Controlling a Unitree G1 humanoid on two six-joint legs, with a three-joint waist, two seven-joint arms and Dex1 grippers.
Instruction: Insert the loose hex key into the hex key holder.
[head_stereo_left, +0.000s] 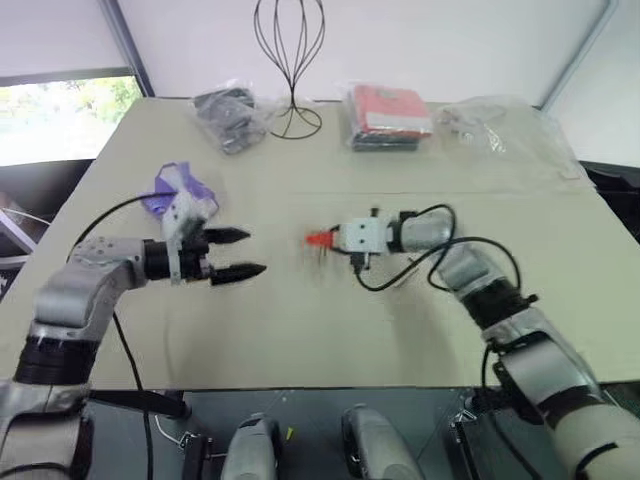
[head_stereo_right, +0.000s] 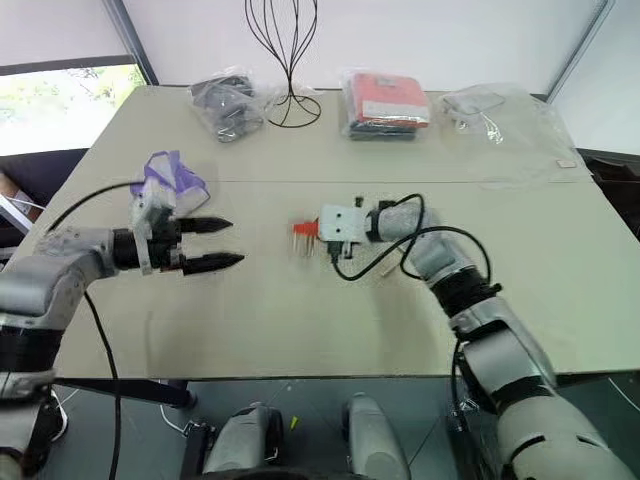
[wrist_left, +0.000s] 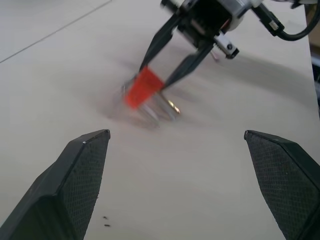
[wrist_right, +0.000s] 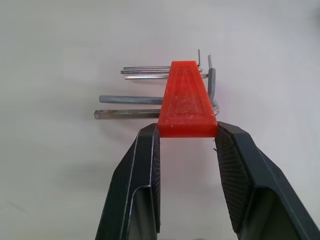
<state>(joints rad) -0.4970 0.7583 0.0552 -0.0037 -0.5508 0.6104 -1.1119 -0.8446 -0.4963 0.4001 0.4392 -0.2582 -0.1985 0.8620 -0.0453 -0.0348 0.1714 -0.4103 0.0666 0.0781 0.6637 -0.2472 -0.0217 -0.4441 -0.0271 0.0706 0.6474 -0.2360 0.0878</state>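
Note:
The left gripper takes hold of the hex key holder by its loose end next, since the right gripper's fingers already cover one end of the holder.
The hex key holder is an orange-red plastic block with several grey metal keys sticking out of one side. My right gripper is shut on its near end and holds it a little above the middle of the table. In the head views the holder points left from my right gripper. My left gripper hovers to the holder's left, open and empty, its fingers aimed at the block. The loose hex key is on the table beside my right gripper.
A black wire stand rises at the table's far edge. Beside it lie a clear bag of dark parts, a red flat packet in clear plastic and another clear bag. A purple object sits behind my left gripper.

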